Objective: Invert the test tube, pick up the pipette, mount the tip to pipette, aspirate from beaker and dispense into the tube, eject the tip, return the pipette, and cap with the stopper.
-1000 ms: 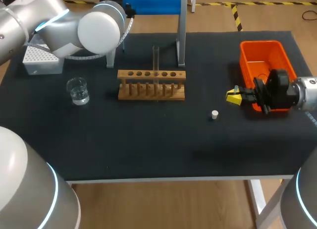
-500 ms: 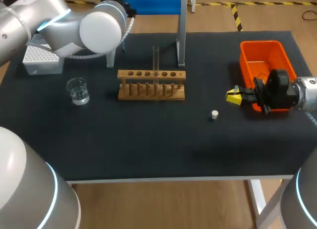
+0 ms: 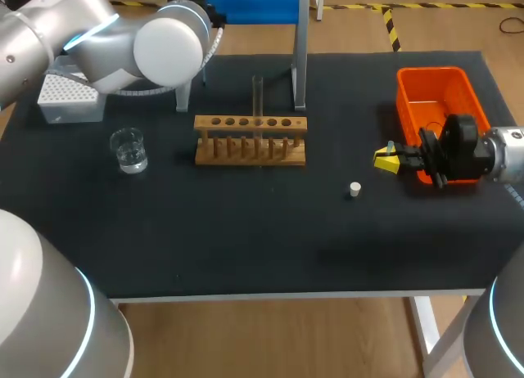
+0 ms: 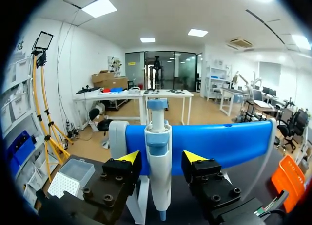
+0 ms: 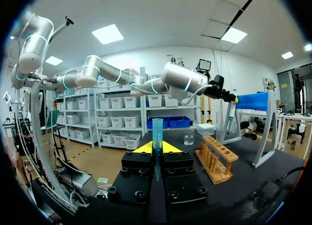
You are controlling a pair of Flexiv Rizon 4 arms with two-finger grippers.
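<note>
The left gripper grabs the pipette by its white body (image 4: 159, 174) next, which leaves the pipette's blue plunger (image 4: 157, 104) free to aspirate.
The blue-and-white pipette (image 4: 158, 137) hangs on the stand's blue bar (image 4: 219, 142). My left gripper (image 4: 161, 158) is open around the pipette's body, with a narrow gap at each yellow tip. In the head view my left arm's elbow hides this. The clear test tube (image 3: 257, 100) stands upright in the wooden rack (image 3: 250, 138). A beaker (image 3: 128, 149) of water sits left of the rack. The white stopper (image 3: 354, 189) lies on the mat. My right gripper (image 3: 386, 159) is shut, low over the mat beside the orange bin, tips together (image 5: 156, 147). A short bluish clear piece rises at its tips.
The white tip box (image 3: 61, 96) stands at the far left under my left arm. The orange bin (image 3: 407, 96) sits at the right, close behind my right wrist. The stand's grey posts (image 3: 300, 59) rise just behind the rack.
My left arm's elbow has edged slightly rightward toward the stand. The right arm and the things on the table have not moved.
</note>
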